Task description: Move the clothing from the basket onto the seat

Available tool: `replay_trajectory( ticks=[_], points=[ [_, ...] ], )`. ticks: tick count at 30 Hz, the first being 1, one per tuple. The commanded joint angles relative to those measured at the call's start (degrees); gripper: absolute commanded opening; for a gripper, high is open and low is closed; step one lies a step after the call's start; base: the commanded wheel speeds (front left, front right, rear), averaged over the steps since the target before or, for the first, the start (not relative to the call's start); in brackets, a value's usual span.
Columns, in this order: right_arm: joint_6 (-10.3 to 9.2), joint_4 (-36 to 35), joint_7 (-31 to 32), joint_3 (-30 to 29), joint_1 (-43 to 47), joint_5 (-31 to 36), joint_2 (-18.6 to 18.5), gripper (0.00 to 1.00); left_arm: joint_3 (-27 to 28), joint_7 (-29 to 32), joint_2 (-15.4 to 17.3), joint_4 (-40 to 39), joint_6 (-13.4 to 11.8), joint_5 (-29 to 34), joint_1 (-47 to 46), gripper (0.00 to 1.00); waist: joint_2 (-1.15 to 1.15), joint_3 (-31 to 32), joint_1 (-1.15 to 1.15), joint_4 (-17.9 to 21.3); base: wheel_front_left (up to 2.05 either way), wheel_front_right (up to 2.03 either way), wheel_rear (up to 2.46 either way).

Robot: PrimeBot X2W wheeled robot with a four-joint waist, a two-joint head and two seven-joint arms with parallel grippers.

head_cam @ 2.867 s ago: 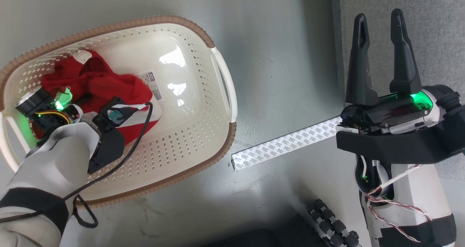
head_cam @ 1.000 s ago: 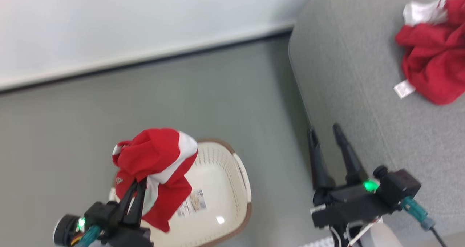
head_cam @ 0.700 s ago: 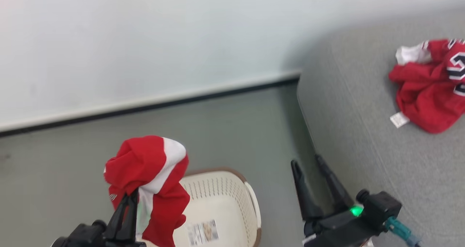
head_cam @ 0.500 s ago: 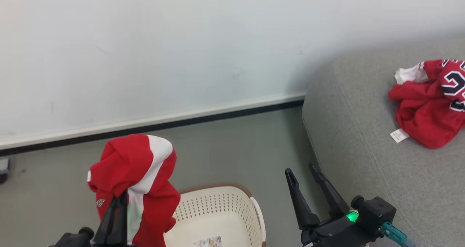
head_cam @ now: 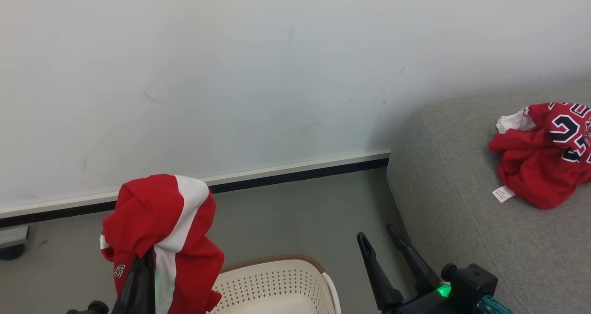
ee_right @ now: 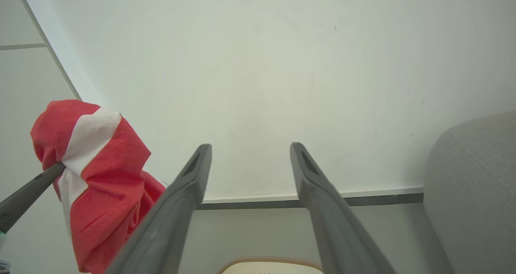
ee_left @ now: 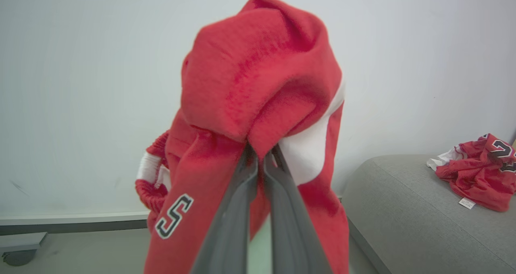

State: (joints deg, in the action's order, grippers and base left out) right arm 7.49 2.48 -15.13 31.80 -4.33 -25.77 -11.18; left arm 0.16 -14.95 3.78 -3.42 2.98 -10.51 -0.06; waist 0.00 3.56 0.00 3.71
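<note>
My right gripper grabs the striped garment by its red fold beside the white stripe point(head_cam: 161, 226) next, to carry the garment onto the seat point(head_cam: 461, 221).
A red garment with a broad white stripe point(head_cam: 161, 226) hangs in the air above the cream basket point(head_cam: 277, 262), draped over my left gripper point(head_cam: 148, 255), which is shut on it. The left wrist view shows the two fingers pinching a fold of that garment point(ee_left: 258, 76) at the left gripper point(ee_left: 260, 152). My right gripper point(head_cam: 376, 233) stands open and empty between the basket and the grey seat point(head_cam: 461, 221). A red jersey with black-and-white numbers point(head_cam: 540, 166) lies crumpled on the seat. The right wrist view shows the right gripper point(ee_right: 250, 149) open, the striped garment point(ee_right: 96, 173) at left and the seat point(ee_right: 475, 185) at right.
A pale wall point(head_cam: 277, 74) with a white and black baseboard point(head_cam: 295, 171) runs behind the grey floor point(head_cam: 295, 212). A small wheeled base point(head_cam: 11, 242) sits by the wall at far left. The seat's rounded corner point(ee_left: 363, 173) is close to the basket.
My left gripper has lifted the striped garment out of the basket. The head view has tilted up, so the basket has slid to the bottom edge and the jersey lower in the picture.
</note>
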Motion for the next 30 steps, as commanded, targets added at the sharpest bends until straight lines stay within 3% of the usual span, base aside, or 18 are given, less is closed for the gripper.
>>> replay_trajectory(
  ticks=[1,16,22,30],
  points=[
    [0.0,-0.2,0.0,0.1,0.2,0.1,0.0,1.0,0.3,-0.3,0.0,-0.3,0.4,0.4,0.3,0.0,0.0,0.1,0.0,0.1,0.0,0.0,0.0],
    [0.0,0.2,0.0,8.0,-6.4,-2.2,-0.1,1.0,-5.5,-0.3,-0.6,-1.1,4.0,-0.2,-6.6,0.0,0.0,-1.0,0.0,1.9,0.0,0.0,0.0],
    [0.0,-1.0,0.0,11.8,-9.4,-5.7,-0.1,1.0,-10.9,-0.3,-0.7,-1.8,4.4,-1.1,-9.8,0.0,0.0,-1.8,0.0,2.3,0.0,0.0,0.0],
    [0.0,1.5,0.0,13.9,-11.9,-5.6,-0.4,1.0,-19.5,-0.3,0.1,-2.9,4.5,-4.0,-13.5,0.0,0.0,-2.3,0.0,2.1,0.0,0.0,0.0]
  ],
)
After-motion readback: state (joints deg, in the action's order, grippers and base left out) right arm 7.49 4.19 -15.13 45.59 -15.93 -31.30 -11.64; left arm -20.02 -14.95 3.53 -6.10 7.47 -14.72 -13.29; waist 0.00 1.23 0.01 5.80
